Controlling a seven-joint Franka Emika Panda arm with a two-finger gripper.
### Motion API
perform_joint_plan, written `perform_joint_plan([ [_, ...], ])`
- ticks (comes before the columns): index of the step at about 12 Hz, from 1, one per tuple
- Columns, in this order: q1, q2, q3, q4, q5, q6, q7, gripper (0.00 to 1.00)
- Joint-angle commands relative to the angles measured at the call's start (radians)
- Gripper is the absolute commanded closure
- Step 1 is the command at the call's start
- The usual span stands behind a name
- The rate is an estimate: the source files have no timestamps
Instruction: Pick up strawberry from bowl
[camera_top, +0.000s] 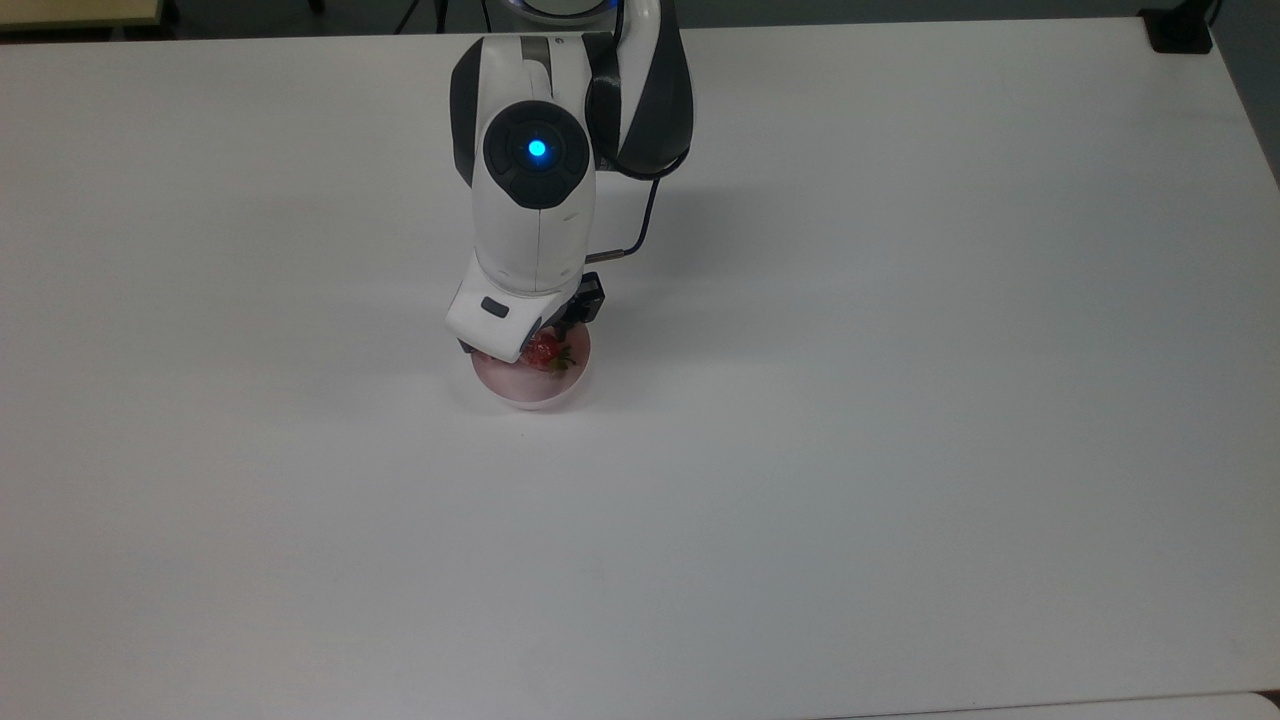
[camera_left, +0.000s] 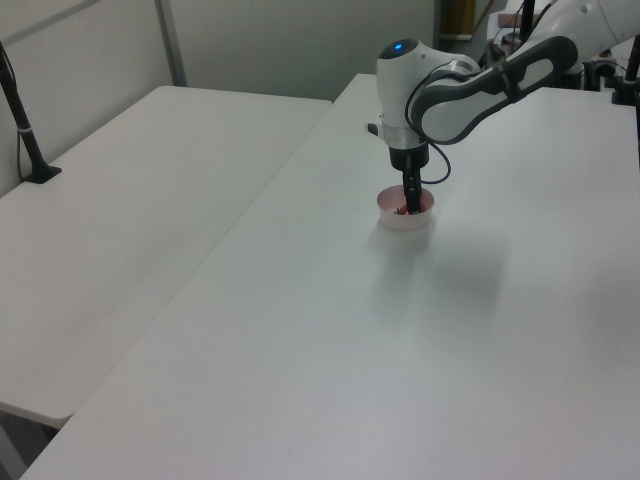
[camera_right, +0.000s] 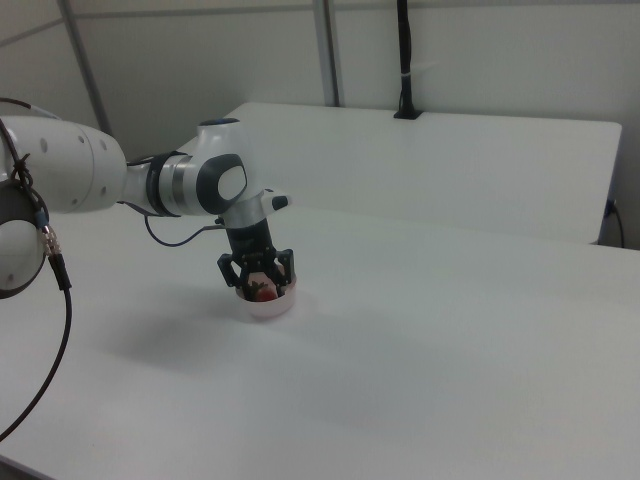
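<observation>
My gripper should grab the strawberry by its red body (camera_left: 401, 210) next. It will then pick the strawberry out of the bowl (camera_left: 405, 217).
A small pale pink bowl (camera_top: 528, 386) (camera_left: 405, 217) (camera_right: 268, 306) stands on the white table. Inside it lies a glossy red strawberry (camera_top: 546, 352) (camera_right: 265, 292), its green cap pointing toward the top view's lower right. My gripper (camera_right: 262, 283) (camera_left: 410, 203) points straight down into the bowl. Its dark fingers (camera_right: 285, 268) stand open, one on each side of the strawberry. In the top view my white hand covers the far part of the bowl and part of the berry. I cannot tell whether the fingers touch the fruit.
The white table (camera_top: 900, 450) stretches wide on all sides of the bowl. A second white table (camera_left: 130, 200) adjoins it in the left view, with a black clamped post (camera_left: 25, 130). A black block (camera_top: 1180, 28) sits at the top view's upper right corner.
</observation>
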Motion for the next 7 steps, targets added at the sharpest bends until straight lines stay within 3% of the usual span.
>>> perform_joint_plan([
  [1, 0.007, -0.014, -0.004, -0.021, -0.013, 0.025, -0.01, 0.67],
  [7, 0.005, -0.028, -0.004, -0.009, 0.004, 0.025, 0.022, 0.7],
])
